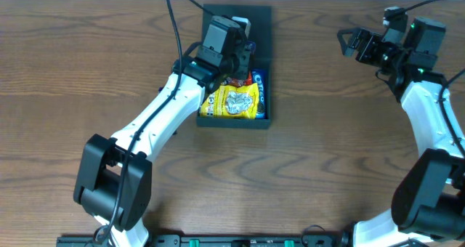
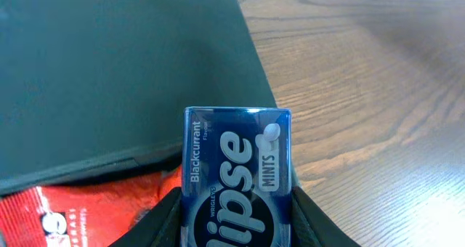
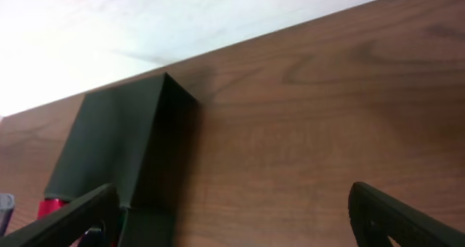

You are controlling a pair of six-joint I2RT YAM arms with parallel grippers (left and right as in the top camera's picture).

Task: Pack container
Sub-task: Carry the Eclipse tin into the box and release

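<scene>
I should keep holding the blue Eclipse mints tin (image 2: 238, 178) in my left gripper. It reaches past the red packet and would end up partly on the lid if I let go now.
The dark teal container (image 1: 263, 43) lies at the table's back middle with its flap lid open toward the back. Inside are a yellow snack packet (image 1: 234, 102), a blue packet (image 1: 259, 87) and a red packet (image 2: 80, 207). My left gripper (image 1: 231, 62) hovers over the container's middle and is shut on a blue Eclipse mints tin (image 2: 238, 178), held above the red packet and beside the lid (image 2: 109, 73). My right gripper (image 1: 354, 43) is open and empty, off to the right above bare table; its view shows the container's lid (image 3: 109, 142) at the left.
The wooden table (image 1: 349, 152) surrounds the container. A pale wall edge (image 3: 145, 22) runs behind the table's back edge.
</scene>
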